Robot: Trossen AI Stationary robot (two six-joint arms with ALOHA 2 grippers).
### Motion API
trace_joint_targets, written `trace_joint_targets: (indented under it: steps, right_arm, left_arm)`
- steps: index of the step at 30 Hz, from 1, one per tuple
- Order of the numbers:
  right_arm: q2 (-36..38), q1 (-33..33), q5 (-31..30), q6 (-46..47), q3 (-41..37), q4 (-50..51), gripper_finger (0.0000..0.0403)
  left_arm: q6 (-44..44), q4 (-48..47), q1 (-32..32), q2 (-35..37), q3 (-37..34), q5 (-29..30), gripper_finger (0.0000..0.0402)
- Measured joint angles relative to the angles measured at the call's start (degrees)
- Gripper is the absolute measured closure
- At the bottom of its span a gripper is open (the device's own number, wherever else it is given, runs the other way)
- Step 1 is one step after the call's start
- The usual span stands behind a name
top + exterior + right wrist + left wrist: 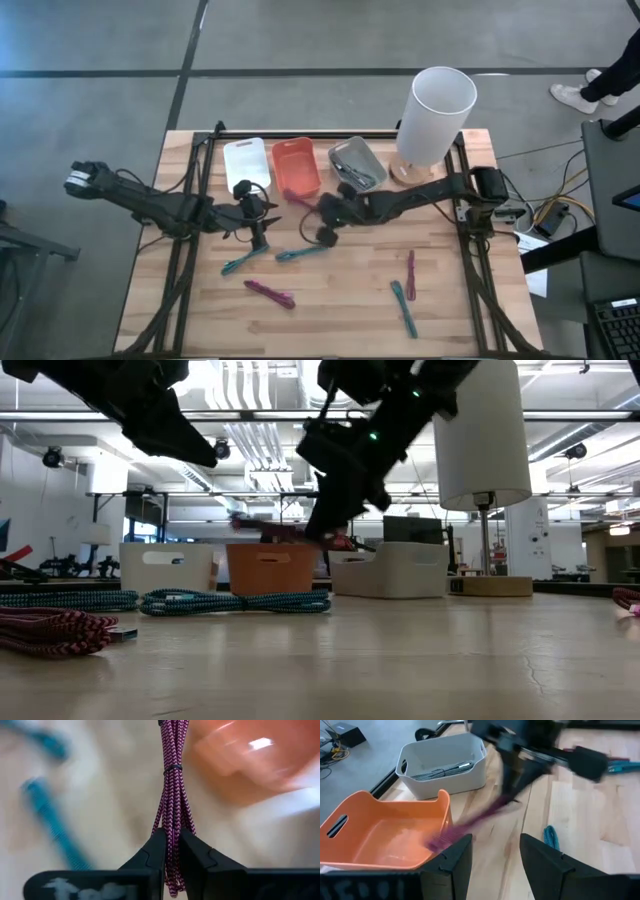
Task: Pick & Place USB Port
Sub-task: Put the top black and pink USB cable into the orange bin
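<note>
The maroon bundle hangs mostly outside the orange bin, so it's too early to let go. It should stay held in my right gripper while I move it about 12 cm across, over the orange bin, and about 2 cm down, and only then should I release it.
My right gripper (322,212) is shut on a maroon braided cable bundle (173,795), held above the table just in front of the orange bin (295,168). The bundle also shows in the low view (268,528) and, blurred, in the left wrist view (470,822). My left gripper (256,215) is open and empty (495,844), close to the left of the right gripper, facing the orange bin (385,832). My right gripper pinches the maroon bundle between its two fingers (159,851), several strands together (173,832). The bundle runs along the fingers and sticks out ahead of them, past a thin tie (172,768), toward the orange bin. It is lifted clear of the table.
A white bin (245,163), the orange bin and a grey bin (356,163) holding a cable stand in a row at the back; a tall white cylinder (436,110) stands at back right. Teal (300,253) and maroon (270,293) cable bundles lie on the near half of the table.
</note>
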State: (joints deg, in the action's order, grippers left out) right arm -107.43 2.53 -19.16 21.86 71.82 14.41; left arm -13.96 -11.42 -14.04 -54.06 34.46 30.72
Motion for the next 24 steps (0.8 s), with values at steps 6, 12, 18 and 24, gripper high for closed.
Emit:
trace_joint_targets:
  steps: [6, 12, 18, 24]
  right_arm:
    - [0.0, -2.8, -5.0, 4.0, 7.6, 3.4, 0.0369]
    - [0.0, -5.3, -5.0, 4.1, 11.1, 3.4, 0.0369]
    - [-0.8, -8.0, -4.9, 5.4, 11.2, 2.4, 0.0369]
    - [-5.3, -10.3, -4.1, 7.2, 11.2, -2.1, 0.0369]
  left_arm:
    - [0.4, 2.3, 0.0, 0.0, 0.0, 0.0, 0.0232]
    - [0.4, 3.9, 0.0, 0.0, 0.0, 0.0, 0.0232]
    - [0.5, 3.9, 0.0, 0.0, 0.0, 0.0, 0.0232]
    - [0.5, 4.0, 0.0, 0.0, 0.0, 0.0, 0.0232]
